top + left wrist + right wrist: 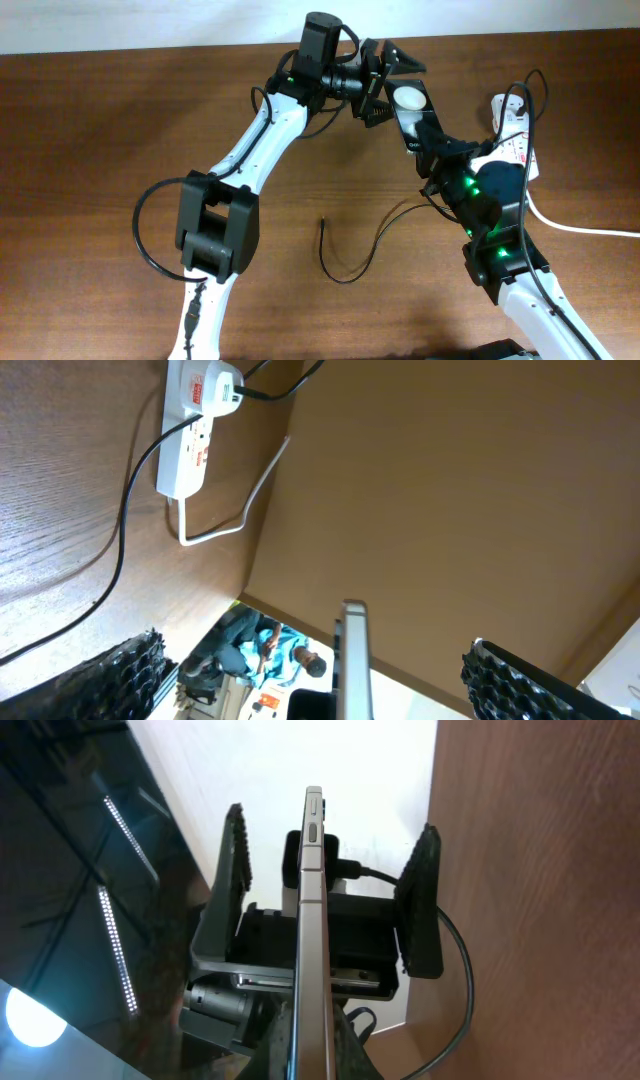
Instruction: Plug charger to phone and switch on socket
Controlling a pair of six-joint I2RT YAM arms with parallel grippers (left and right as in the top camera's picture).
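I will next grab the phone by its far end [404, 92] [355, 654] with my left gripper. The phone's lower end will stay free so that the charger can be plugged in.
My right gripper [432, 148] is shut on the lower end of the phone [410, 108], a black slab with a white round spot, and holds it above the table. In the right wrist view the phone [312, 920] shows edge-on, rising from the jaws [322, 1055]. My left gripper [385, 85] is open, its fingers on both sides of the phone's far end without touching; the left wrist view [315, 652] shows the phone's edge [355, 660] between them. The charger cable [345, 275] lies loose on the table, its tip [322, 222] free. The socket [520, 148] lies at the right.
The white adapter [215, 382] sits in the socket [185, 455], with the black cable [125, 530] running from it. The thick white cord [580, 228] trails to the right edge. The table's far edge [150, 50] runs along the top.
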